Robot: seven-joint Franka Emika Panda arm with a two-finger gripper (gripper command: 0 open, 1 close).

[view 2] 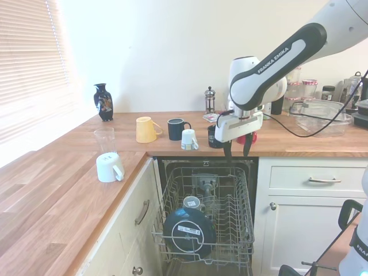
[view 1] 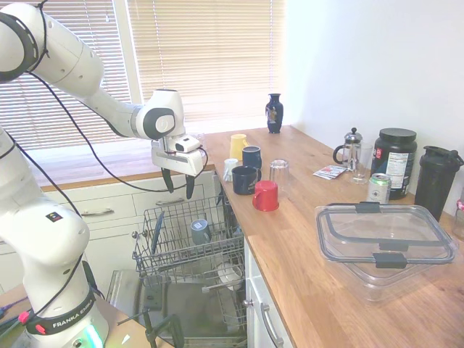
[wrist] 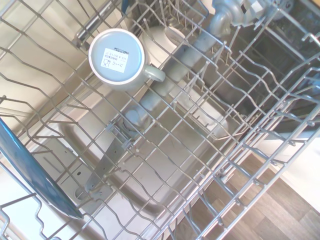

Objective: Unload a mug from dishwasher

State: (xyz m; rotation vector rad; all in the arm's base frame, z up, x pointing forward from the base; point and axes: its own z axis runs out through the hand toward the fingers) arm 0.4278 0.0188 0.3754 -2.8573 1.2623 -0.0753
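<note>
The gripper grabs the mug (view 2: 191,202) (wrist: 118,60) by its handle next, since the handle sticks out from the side of the upside down mug, where the fingers can reach it from above.
The mug (view 1: 201,230) is slate blue and sits upside down in the pulled-out wire rack of the dishwasher (view 1: 156,270). In the wrist view the mug (wrist: 117,59) shows its base with a white label, its handle lying over the rack wires (wrist: 240,165). My gripper (view 1: 178,185) hangs open above the rack's back part, fingers pointing down, nothing between them, well clear of the mug. From the other side, the gripper (view 2: 237,148) is at counter-edge height, up and to the right of the mug (view 2: 191,202) in the rack (view 2: 242,192).
A dark blue plate (view 2: 188,230) stands on edge at the rack's front. On the counter are a red mug (view 1: 265,196), navy mugs (view 1: 245,179), a yellow mug (view 1: 238,146), an upturned glass (view 1: 279,174), a vase (view 1: 274,113) and a clear lidded container (view 1: 384,243).
</note>
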